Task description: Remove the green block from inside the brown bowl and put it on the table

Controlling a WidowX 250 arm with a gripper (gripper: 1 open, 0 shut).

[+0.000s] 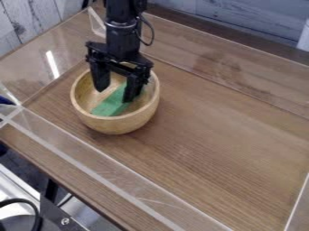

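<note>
I will next grab the green block (pixel 112 106) by its raised upper end (pixel 130 90) and lift the block out of the brown bowl.
The brown bowl (pixel 87 118) sits on the left part of the table (pixel 205 135). Inside it lies the green block (pixel 112 106), leaning against the inner wall. My gripper (pixel 117 88) hangs over the bowl, its black fingers (pixel 97 77) spread open and reaching down past the rim on either side of the block's upper end. The fingers are not closed on the block. Part of the block is hidden behind the right finger.
Clear acrylic walls (pixel 72 149) edge the table along the front and left. A white plank wall (pixel 31 23) stands at the back left. The wood-grain surface stretches to the right of the bowl.
</note>
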